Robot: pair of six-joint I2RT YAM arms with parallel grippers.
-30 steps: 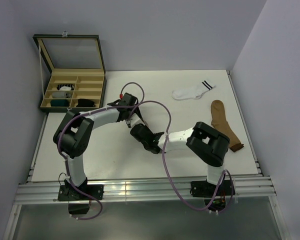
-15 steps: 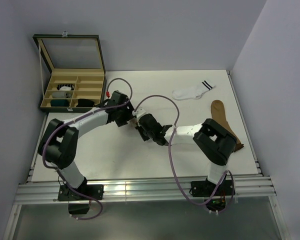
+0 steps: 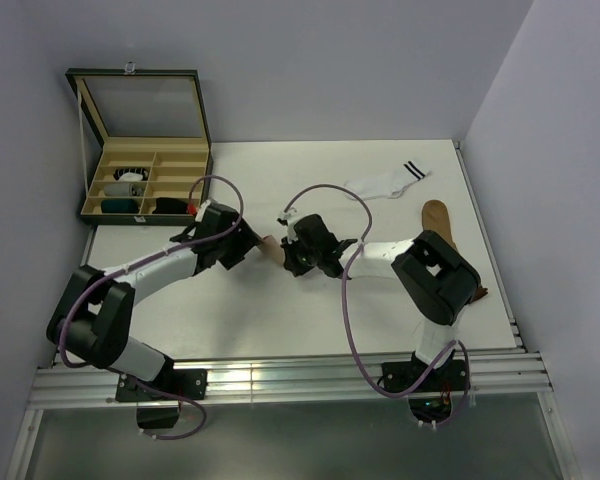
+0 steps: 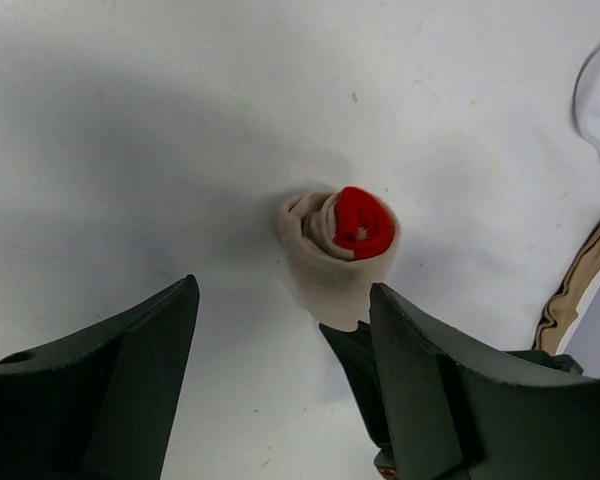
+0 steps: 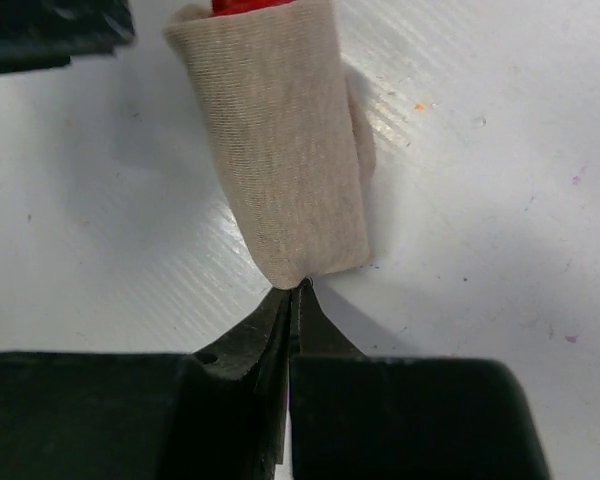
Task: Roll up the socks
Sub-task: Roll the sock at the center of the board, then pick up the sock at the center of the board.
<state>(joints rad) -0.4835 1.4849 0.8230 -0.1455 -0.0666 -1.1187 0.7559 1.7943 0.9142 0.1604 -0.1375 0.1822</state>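
Observation:
I need to grab the rolled beige sock across its sides with my left gripper next, so that it stays rolled and can be set into a section of the box.
A beige sock (image 4: 340, 250) is rolled into a tight cylinder with its red cuff at the core, and it lies mid-table (image 3: 271, 244). My right gripper (image 5: 298, 288) is shut, its tips pinching the roll's lower edge (image 5: 280, 150). My left gripper (image 4: 283, 290) stands open just short of the roll's other end, nothing between its fingers (image 4: 130, 360). In the top view the two grippers face each other, left (image 3: 250, 246) and right (image 3: 286, 250). A white sock (image 3: 385, 183) with black cuff stripes and a brown sock (image 3: 435, 212) lie flat at the back right.
A lidded compartment box (image 3: 145, 180) stands open at the back left with rolled socks inside. The right arm covers part of the brown sock. Cables loop over both arms. A raised rail runs along the table's near edge (image 3: 280, 375).
The left gripper has opened and drawn back to the left, off the roll. The right gripper has stayed shut and moved to the right with the beige roll.

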